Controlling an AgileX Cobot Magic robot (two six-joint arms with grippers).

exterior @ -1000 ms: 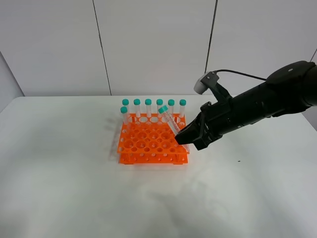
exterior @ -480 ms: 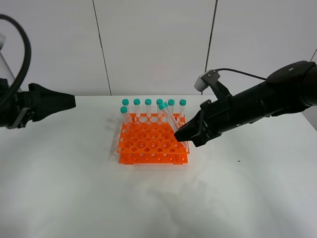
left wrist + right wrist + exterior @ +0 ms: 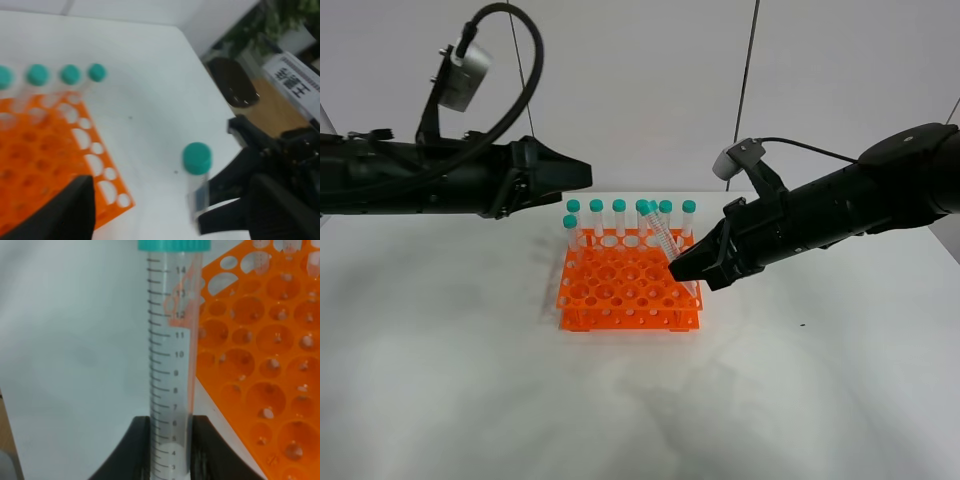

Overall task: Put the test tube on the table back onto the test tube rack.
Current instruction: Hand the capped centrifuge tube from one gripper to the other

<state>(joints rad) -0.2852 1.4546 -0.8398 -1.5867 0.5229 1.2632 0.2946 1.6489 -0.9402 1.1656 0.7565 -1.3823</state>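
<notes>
The test tube needs to go back onto the orange test tube rack [image 3: 620, 290], so my left gripper will grab it by its teal cap [image 3: 646, 207] next.
My right gripper [image 3: 688, 271] is shut on the lower part of the test tube [image 3: 663, 238], a clear tube with a teal cap. It holds the tube tilted, cap up, over the right edge of the orange test tube rack [image 3: 620, 290]. In the right wrist view the tube [image 3: 170, 340] stands between my fingers [image 3: 137, 450], with the rack [image 3: 260, 355] beside it. My left gripper [image 3: 582, 176] hovers open and empty above the rack's back left. The left wrist view shows the rack [image 3: 45, 155] and the held tube [image 3: 196, 162].
Several other teal-capped tubes [image 3: 619, 216] stand in the rack's back row, with one [image 3: 570, 230] in the row in front of it at the left. The rack sits on the white table [image 3: 470, 380]. A grey panelled wall [image 3: 630, 90] stands behind.
The left arm has swung in from the left edge to above the rack's back left. The right gripper has shifted slightly left with the tube, still tilted.
</notes>
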